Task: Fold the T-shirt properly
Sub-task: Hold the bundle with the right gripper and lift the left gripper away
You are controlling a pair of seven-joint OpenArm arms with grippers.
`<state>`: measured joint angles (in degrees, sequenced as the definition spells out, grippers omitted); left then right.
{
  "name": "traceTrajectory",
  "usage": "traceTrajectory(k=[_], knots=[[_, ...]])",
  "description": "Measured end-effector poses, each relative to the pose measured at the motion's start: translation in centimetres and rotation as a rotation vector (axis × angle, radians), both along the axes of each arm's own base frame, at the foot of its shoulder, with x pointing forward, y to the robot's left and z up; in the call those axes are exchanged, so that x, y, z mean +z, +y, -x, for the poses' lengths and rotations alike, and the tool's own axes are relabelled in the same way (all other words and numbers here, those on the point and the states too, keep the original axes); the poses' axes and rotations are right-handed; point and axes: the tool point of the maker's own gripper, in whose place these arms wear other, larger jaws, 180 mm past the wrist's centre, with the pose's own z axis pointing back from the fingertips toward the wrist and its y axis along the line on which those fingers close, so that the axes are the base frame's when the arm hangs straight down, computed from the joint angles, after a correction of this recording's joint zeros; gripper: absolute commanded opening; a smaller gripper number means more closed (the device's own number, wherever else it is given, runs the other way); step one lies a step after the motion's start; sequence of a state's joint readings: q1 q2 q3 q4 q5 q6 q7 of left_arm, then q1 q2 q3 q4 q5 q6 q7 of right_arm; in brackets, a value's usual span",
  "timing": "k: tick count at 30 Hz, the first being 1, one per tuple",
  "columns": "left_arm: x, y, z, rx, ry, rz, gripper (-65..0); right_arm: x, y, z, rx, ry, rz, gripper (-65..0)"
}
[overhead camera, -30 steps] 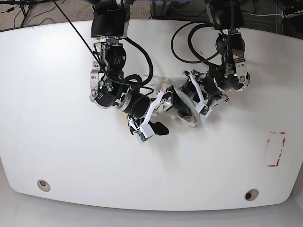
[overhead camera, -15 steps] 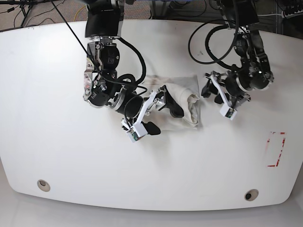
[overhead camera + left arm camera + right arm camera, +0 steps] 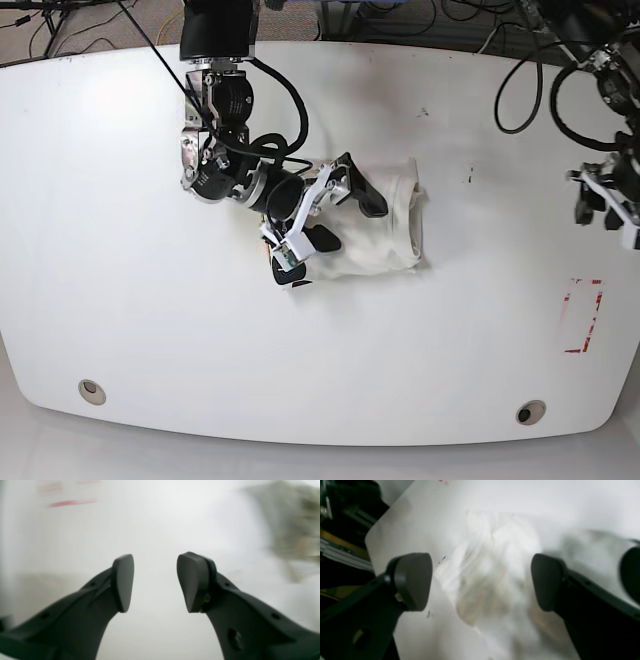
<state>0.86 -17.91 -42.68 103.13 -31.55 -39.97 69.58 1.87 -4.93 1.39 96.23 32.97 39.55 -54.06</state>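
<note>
My right gripper's fingers are not yet at the right spot on the cream cloth, so it is too early to close. My right gripper should rise about 2 cm first, then close.
The T-shirt (image 3: 392, 225) lies as a small, cream, folded bundle at the middle of the white table (image 3: 120, 220). In the base view my right gripper (image 3: 345, 218) hangs open over its left part, one finger on each side of the cloth edge. The right wrist view shows the same gripper (image 3: 480, 582) with jaws wide apart and the blurred T-shirt (image 3: 492, 580) below them, nothing gripped. My left gripper (image 3: 598, 200) is far off at the table's right edge. In the left wrist view it (image 3: 155, 582) stands open over bare table, holding nothing.
A red-outlined rectangle (image 3: 583, 315) is marked on the table at the right, seen as a blurred red mark (image 3: 70, 503) in the left wrist view. Two round holes (image 3: 92, 390) (image 3: 530, 411) sit near the front edge. Black cables (image 3: 520, 90) hang at the back right.
My left arm has pulled away from the T-shirt to the far right edge of the table. The right gripper has stayed by the shirt, which now lies uncovered and flatter.
</note>
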Motion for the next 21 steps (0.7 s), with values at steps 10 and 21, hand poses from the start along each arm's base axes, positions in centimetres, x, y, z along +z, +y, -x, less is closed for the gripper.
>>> traceTrajectory(k=[10, 21], knots=[[4.1, 5.8, 1.2, 0.115, -0.064, -0.099, -35.0, -3.5, 2.6, 0.8, 0.048, 0.122, -0.036, -5.2], [2.8, 2.6, -0.3, 0.006, -0.027, -0.092, -35.0, -4.7, 6.5, 0.7, 0.169, 0.168, -0.033, -5.4]])
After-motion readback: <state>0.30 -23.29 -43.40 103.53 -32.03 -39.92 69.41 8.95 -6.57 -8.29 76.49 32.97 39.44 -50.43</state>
